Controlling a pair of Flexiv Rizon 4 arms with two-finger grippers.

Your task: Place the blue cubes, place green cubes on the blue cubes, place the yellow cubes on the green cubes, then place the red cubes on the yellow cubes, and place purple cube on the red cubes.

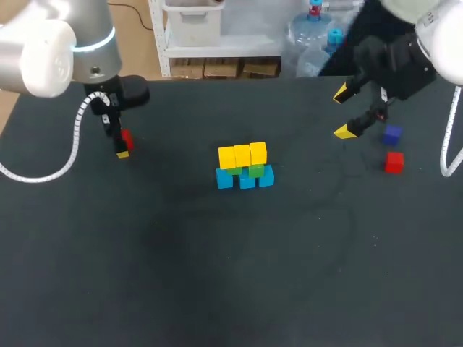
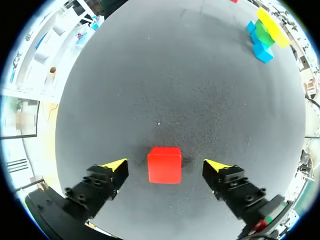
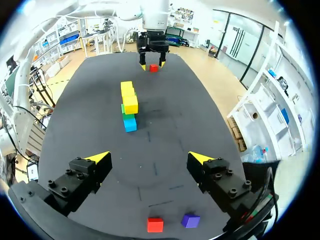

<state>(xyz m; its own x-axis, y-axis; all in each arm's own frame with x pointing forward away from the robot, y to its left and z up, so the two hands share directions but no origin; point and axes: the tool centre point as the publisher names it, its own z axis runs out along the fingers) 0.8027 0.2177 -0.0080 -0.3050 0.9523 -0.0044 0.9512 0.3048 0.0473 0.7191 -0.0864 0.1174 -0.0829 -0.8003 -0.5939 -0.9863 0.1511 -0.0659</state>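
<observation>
My left gripper grabs the red cube's opposite sides next, to set the cube onto the yellow cubes.
Mid-table stands the stack: a row of blue cubes (image 1: 246, 180), green cubes (image 1: 249, 170) on them, and yellow cubes (image 1: 242, 155) on top. It also shows far ahead in the left wrist view as the stack (image 2: 264, 34). At the far left a red cube (image 1: 127, 139) rests on the table between the fingers of my left gripper (image 1: 121, 147). The left wrist view shows that red cube (image 2: 164, 164) with a gap on each side, the left gripper (image 2: 166, 165) open. My right gripper (image 1: 343, 113) hangs open and empty at the right, near a purple cube (image 1: 392, 134) and a second red cube (image 1: 393, 162).
In the right wrist view the second red cube (image 3: 155, 224) and the purple cube (image 3: 190, 220) lie under the right gripper (image 3: 150, 158), side by side. The stack (image 3: 129, 107) stands ahead of it on the dark table (image 1: 231, 275).
</observation>
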